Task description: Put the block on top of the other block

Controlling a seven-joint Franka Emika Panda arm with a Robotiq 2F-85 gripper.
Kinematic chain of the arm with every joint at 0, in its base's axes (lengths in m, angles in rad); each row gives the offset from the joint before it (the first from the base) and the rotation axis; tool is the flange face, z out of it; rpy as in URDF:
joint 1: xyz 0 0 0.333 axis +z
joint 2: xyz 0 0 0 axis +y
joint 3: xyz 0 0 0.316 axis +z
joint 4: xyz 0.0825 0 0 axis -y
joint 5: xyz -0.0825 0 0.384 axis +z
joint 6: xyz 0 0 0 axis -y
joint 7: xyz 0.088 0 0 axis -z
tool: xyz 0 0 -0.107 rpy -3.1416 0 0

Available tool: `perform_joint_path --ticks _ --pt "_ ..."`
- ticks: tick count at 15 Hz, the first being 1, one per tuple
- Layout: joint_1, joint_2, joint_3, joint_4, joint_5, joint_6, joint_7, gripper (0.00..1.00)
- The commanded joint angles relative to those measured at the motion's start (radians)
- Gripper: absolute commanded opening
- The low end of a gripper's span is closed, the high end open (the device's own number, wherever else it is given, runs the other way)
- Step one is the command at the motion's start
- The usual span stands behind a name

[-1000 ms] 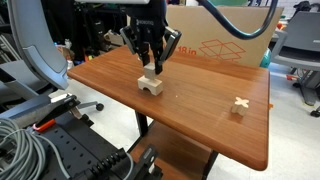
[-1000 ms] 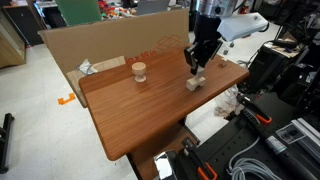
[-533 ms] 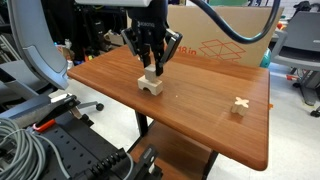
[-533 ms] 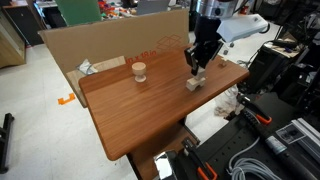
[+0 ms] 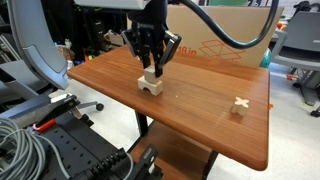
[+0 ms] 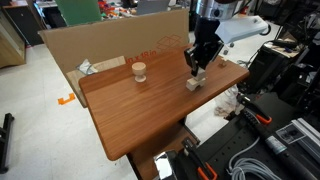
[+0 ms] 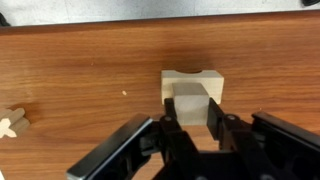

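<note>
I should open my gripper: the ends of the arch block (image 5: pixel 151 85) show evenly on both sides of the cube, so the cube would rest on the arch block.
My gripper (image 7: pixel 189 108) is shut on the small light-wood cube (image 7: pixel 189 105) and holds it right over the arch block (image 7: pixel 192 78), which stands on the wooden table. In both exterior views the gripper (image 5: pixel 150 68) (image 6: pixel 198 66) hangs just above the arch block (image 5: pixel 151 85) (image 6: pixel 194 84), with the cube (image 5: pixel 150 72) between its fingers. I cannot tell whether the cube touches the arch block.
A cross-shaped wooden piece (image 5: pixel 239 105) (image 7: pixel 12 124) lies apart on the table. A round wooden piece (image 6: pixel 139 72) stands near the cardboard wall (image 6: pixel 110 45). The arch block sits near a table edge (image 6: pixel 225 78).
</note>
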Motion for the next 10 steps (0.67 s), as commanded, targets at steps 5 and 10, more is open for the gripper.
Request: perform_joint_path --ticks 5,10 --pt "0.025 0.009 -0.017 0.001 -0.029 -0.004 0.064 0.58" --pt "0.022 -0.060 0.017 -0.001 0.032 -0.033 0.052 0.89"
